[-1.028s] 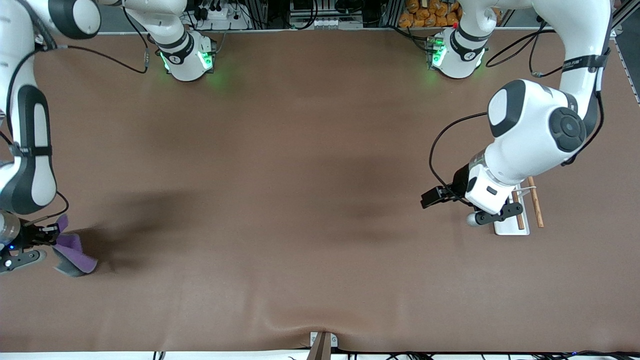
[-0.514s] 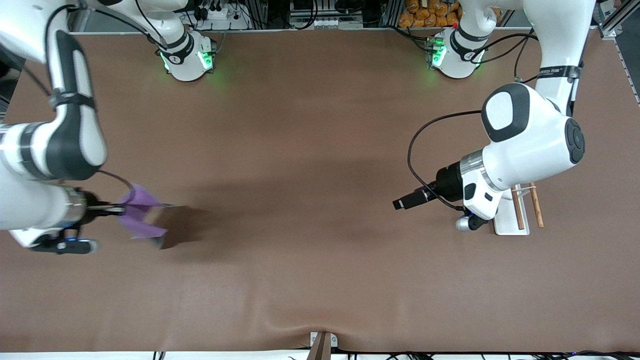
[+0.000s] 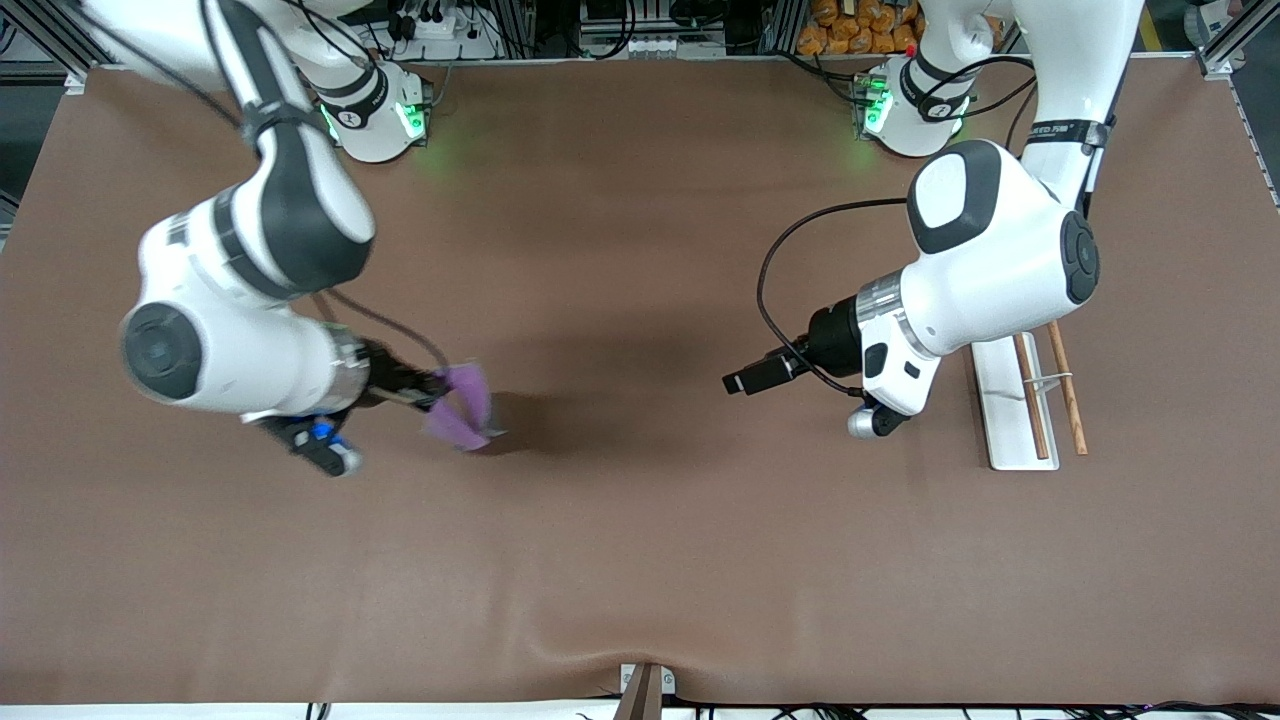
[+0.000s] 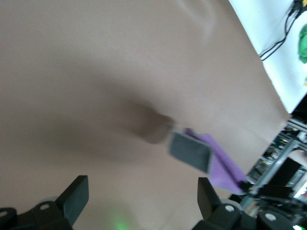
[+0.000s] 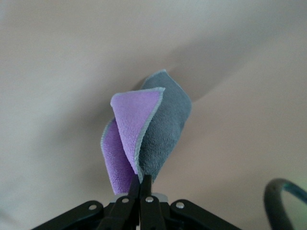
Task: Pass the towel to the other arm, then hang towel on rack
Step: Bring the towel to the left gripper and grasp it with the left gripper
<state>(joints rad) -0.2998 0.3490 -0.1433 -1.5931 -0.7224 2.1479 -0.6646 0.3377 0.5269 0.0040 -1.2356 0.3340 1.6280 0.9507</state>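
Note:
The towel needs to be taken over and hung on the rack [image 3: 1003, 404], so my left gripper should reach it and grab it close to my right gripper's fingertips.
My right gripper [image 3: 432, 397] is shut on the towel [image 3: 463, 406], which hangs folded above the brown table, purple face and grey face both showing. In the right wrist view the shut fingertips [image 5: 142, 184] pinch the towel [image 5: 153, 127] at one edge. My left gripper [image 3: 745, 381] is open and empty over the table, pointing toward the towel with a wide gap between them. In the left wrist view its fingers [image 4: 208, 195] stand wide apart around the gripper [image 4: 142, 199], and the towel [image 4: 192, 152] shows ahead of them. The rack [image 3: 1003, 404] stands beside the left arm, with two brown rods [image 3: 1030, 397].
The brown table mat [image 3: 640, 560] has a raised wrinkle at its near edge by a small bracket [image 3: 645, 684]. Both arm bases [image 3: 375, 115] stand along the table's edge farthest from the front camera.
My right arm swung the towel from its end of the table toward the middle. My left arm moved off the rack toward the middle, uncovering the rack.

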